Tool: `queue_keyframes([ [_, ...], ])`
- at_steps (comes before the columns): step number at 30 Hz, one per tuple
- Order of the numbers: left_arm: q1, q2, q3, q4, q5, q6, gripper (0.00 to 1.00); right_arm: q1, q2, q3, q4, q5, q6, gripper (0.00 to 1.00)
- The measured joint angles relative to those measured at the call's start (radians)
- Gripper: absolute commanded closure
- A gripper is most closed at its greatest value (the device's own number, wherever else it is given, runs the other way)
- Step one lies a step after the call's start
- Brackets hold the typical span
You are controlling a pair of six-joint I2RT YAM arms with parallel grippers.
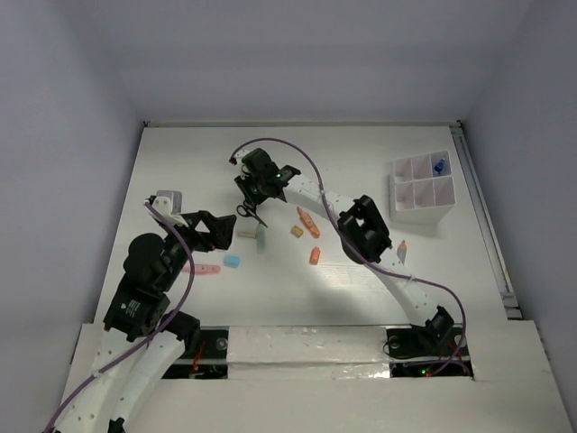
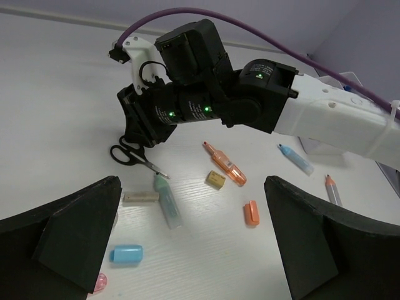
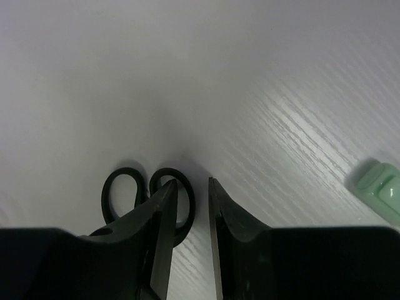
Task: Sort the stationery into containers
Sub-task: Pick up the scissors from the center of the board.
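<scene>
My right gripper needs to close on the scissors now, because the outer side of one handle ring (image 1: 252, 207) (image 3: 190, 205) lies between its fingers and would be caught.
My right gripper (image 3: 192, 187) hangs low over black scissors (image 3: 147, 200). Its jaws stand a narrow gap apart, the left finger over one handle ring, with nothing pinched. From above, this gripper (image 1: 245, 200) sits over the scissors (image 1: 246, 213). My left gripper (image 2: 194, 250) is wide open above loose stationery: a mint highlighter (image 2: 167, 199), tan stick (image 2: 140, 197), blue cap (image 2: 127, 253), tan eraser (image 2: 215, 180), orange pen (image 2: 226, 167) and orange cap (image 2: 251, 212). The white divided container (image 1: 421, 188) stands at the far right with a blue clip (image 1: 439, 166) in one compartment.
A pink pen (image 1: 203, 268) lies by the left arm. A light blue pen (image 2: 295, 159) and a grey pen with an orange tip (image 2: 332, 189) lie under the right arm's forearm (image 1: 365, 230). A small grey box (image 1: 169, 198) sits at the left.
</scene>
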Motion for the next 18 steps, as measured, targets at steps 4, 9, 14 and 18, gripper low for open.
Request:
queue_keyframes([
  [4, 0.004, 0.000, 0.000, 0.000, 0.004, 0.000, 0.02, 0.006, 0.000, -0.010, 0.013, 0.026, -0.029, 0.81],
  [9, 0.007, 0.000, 0.000, 0.000, 0.004, 0.000, 0.02, 0.006, -0.002, -0.029, 0.044, 0.072, -0.066, 1.00],
  [14, 0.013, 0.000, 0.000, 0.000, 0.007, 0.000, 0.02, 0.020, -0.036, -0.114, 0.137, 0.137, -0.108, 1.00],
  [18, 0.026, 0.003, 0.000, 0.001, 0.011, 0.000, 0.02, 0.016, -0.054, -0.162, 0.211, 0.150, -0.098, 1.00],
])
